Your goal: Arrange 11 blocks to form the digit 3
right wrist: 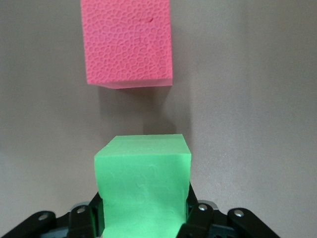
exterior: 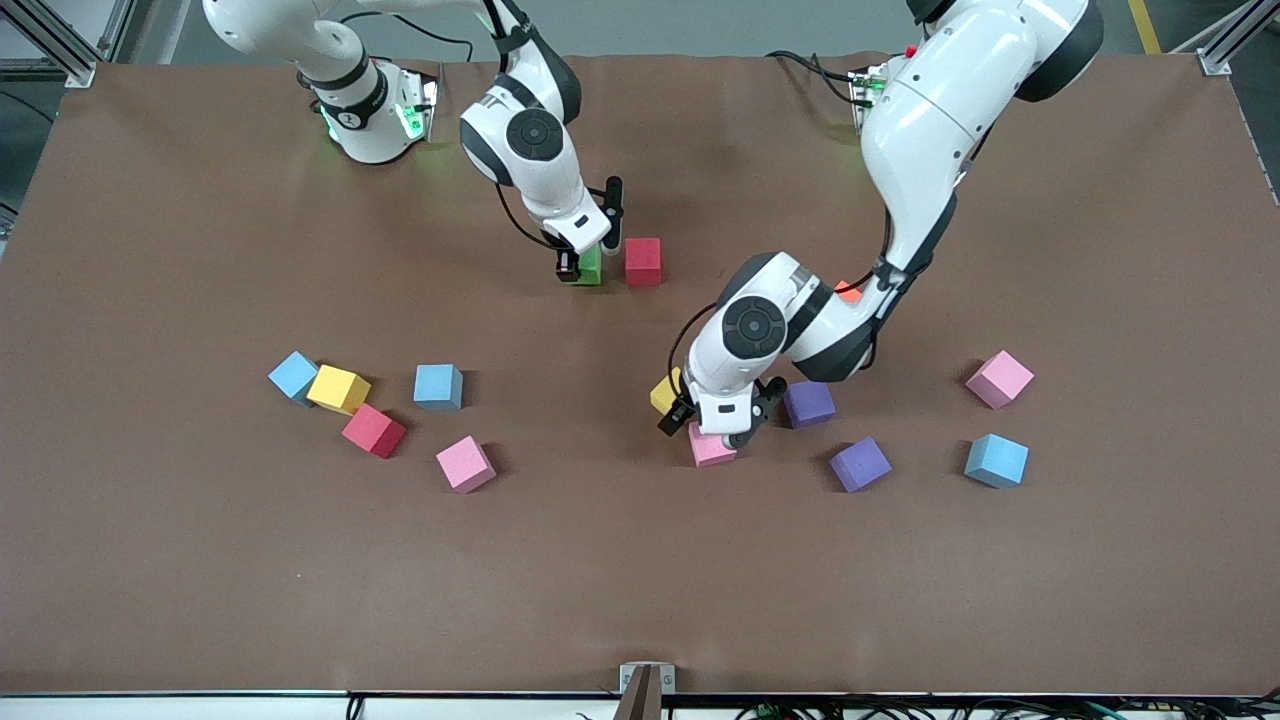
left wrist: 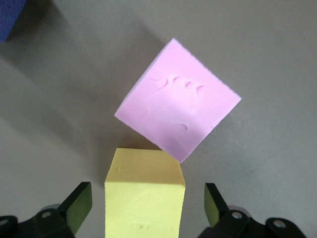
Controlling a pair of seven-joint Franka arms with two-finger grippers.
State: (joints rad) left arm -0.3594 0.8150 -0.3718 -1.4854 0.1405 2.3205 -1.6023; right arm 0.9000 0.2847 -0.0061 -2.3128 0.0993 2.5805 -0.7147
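The digit 3's row needs to get longer beside the red block (exterior: 643,261). My left gripper will grab the yellow block (exterior: 664,391) by its opposite sides next.
My right gripper (exterior: 585,262) (right wrist: 142,213) is shut on a green block (exterior: 591,268) (right wrist: 143,188), low over the table beside a red block (exterior: 643,261) (right wrist: 128,42), a small gap between them. Around a yellow block (exterior: 664,391) (left wrist: 145,193) my left gripper (exterior: 715,420) (left wrist: 147,198) stands open, its fingers (left wrist: 79,203) clear of the block's sides. A tilted pink block (exterior: 711,447) (left wrist: 178,104) touches that yellow block's corner. No digit 3 shows.
Toward the right arm's end lie light blue (exterior: 293,374), yellow (exterior: 338,389), red (exterior: 374,430), light blue (exterior: 438,386) and pink (exterior: 466,464) blocks. Toward the left arm's end lie two purple (exterior: 809,403) (exterior: 860,464), pink (exterior: 999,379) and light blue (exterior: 996,460) blocks. An orange cube (exterior: 848,291) peeks from under the left arm.
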